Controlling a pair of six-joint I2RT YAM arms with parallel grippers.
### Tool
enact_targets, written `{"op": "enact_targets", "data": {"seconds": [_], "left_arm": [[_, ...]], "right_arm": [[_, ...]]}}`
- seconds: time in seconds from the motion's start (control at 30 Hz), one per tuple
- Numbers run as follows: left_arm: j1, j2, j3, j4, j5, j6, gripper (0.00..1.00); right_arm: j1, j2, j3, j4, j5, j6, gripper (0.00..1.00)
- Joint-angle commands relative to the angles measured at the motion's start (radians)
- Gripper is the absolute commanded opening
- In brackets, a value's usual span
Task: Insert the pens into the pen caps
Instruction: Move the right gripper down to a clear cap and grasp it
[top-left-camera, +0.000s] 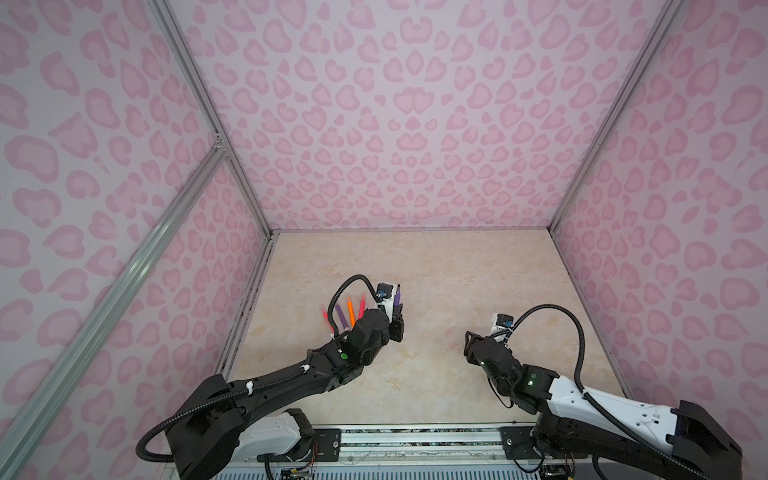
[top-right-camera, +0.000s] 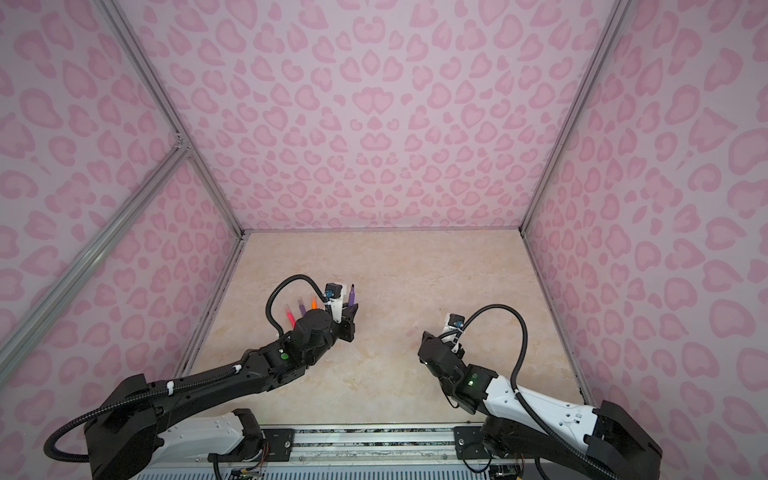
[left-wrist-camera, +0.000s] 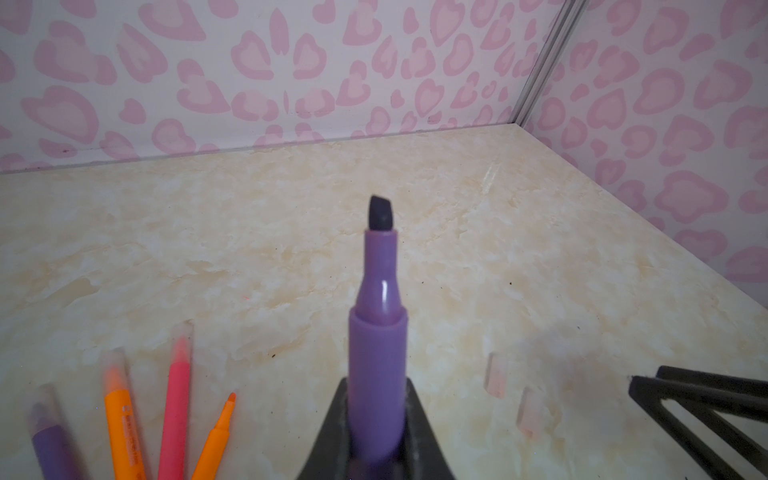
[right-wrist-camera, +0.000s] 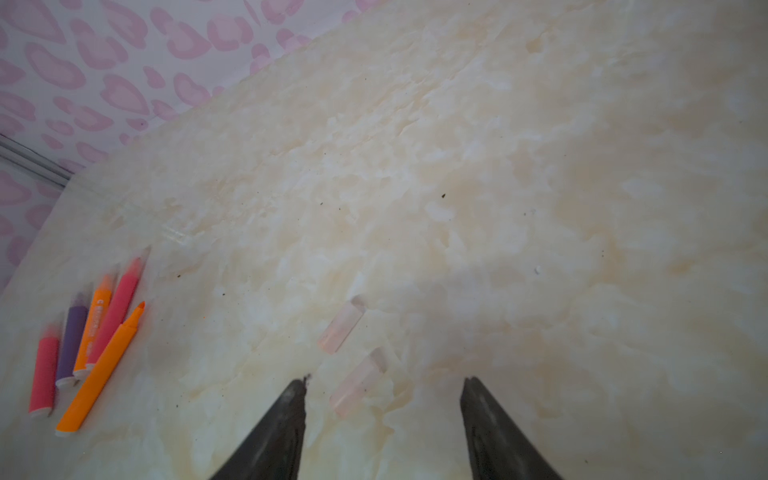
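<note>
The robot's right gripper should hold the nearer clear pen cap by its sides near its closed end, so that the cap's opening stays free for the purple pen (top-left-camera: 397, 296).
My left gripper (left-wrist-camera: 376, 388) is shut on a purple pen (left-wrist-camera: 376, 332), whose bare dark tip points up and away; both top views show this pen (top-left-camera: 397, 296) (top-right-camera: 351, 295) in the left gripper (top-left-camera: 397, 318). Several pens (top-left-camera: 349, 311) lie fanned on the table to its left: pink, purple and orange ones (right-wrist-camera: 93, 328), some with clear caps on their tips, and an orange pen (right-wrist-camera: 104, 365) with its tip bare. Two loose clear pen caps (right-wrist-camera: 341, 326) (right-wrist-camera: 359, 382) lie on the table. My right gripper (right-wrist-camera: 387, 380) is open just above the table, the nearer cap still beyond and below its fingertips.
The beige marbled table (top-left-camera: 436, 266) is walled in by pink-patterned panels on three sides. The right gripper's black fingers (left-wrist-camera: 698, 407) show at the edge of the left wrist view, beside the two caps (left-wrist-camera: 495, 374). A metal rail (top-left-camera: 415, 440) runs along the front edge.
</note>
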Motion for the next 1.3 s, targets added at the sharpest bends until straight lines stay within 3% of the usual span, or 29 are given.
{"op": "enact_targets", "data": {"seconds": [0.0, 0.17, 0.43, 1.0, 1.27], "left_arm": [[0.000, 0.006, 0.025, -0.022, 0.005, -0.018, 0.04], [0.000, -0.016, 0.017, -0.022, 0.001, -0.025, 0.04], [0.000, -0.032, 0.015, -0.029, -0.005, -0.029, 0.03], [0.000, -0.034, 0.021, -0.054, -0.038, -0.060, 0.04], [0.000, -0.034, 0.026, -0.065, -0.028, -0.060, 0.04]], "right_arm": [[0.000, 0.116, 0.066, 0.014, -0.029, -0.022, 0.60], [0.000, 0.370, 0.263, -0.147, -0.058, -0.008, 0.53], [0.000, 0.562, 0.339, -0.134, -0.067, 0.003, 0.46], [0.000, 0.559, 0.276, -0.144, 0.004, 0.049, 0.43], [-0.001, 0.578, 0.278, -0.131, -0.007, 0.049, 0.33]]}}
